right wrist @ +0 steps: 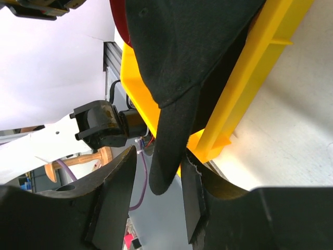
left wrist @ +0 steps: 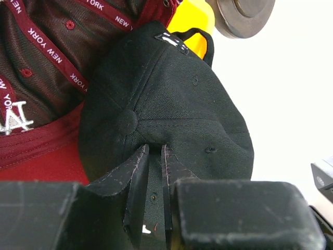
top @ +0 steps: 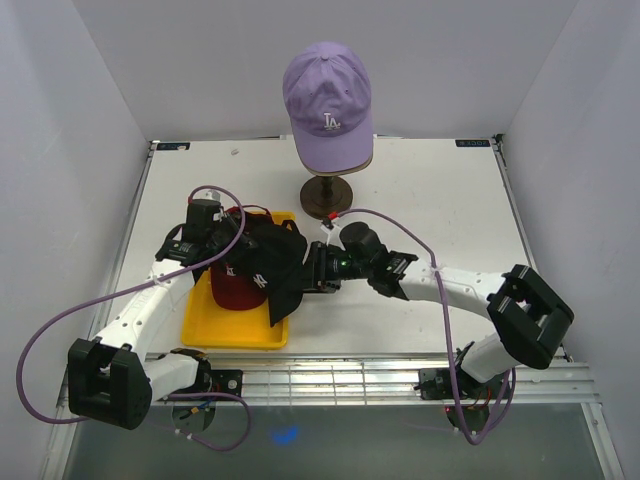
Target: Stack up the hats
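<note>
I will next grab the black cap with my right gripper by the side edge of its brim (top: 302, 281). This leaves the black cap's top free to stack over the lavender cap (top: 327, 100).
A black cap (top: 275, 255) lies over a dark red cap (top: 232, 288) in the yellow tray (top: 215, 330). My left gripper (top: 240, 240) is shut on the black cap's crown fabric (left wrist: 166, 99), with its jaws (left wrist: 155, 148) pinching a fold. The dark red cap (left wrist: 41, 67) shows its inside taping. My right gripper (top: 302, 272) is open, with the black cap's brim (right wrist: 169, 146) between its fingers (right wrist: 160, 156); one finger touches the brim and the other stands apart. A lavender LA cap (top: 327, 100) sits on the mannequin head. No tan or gold-R cap shows.
The mannequin's dark stand (top: 326, 197) is just behind the tray's far right corner, and its base shows in the left wrist view (left wrist: 244, 15). The tray wall (right wrist: 260, 67) runs beside the right fingers. White walls enclose the table; a metal rail runs along the near edge.
</note>
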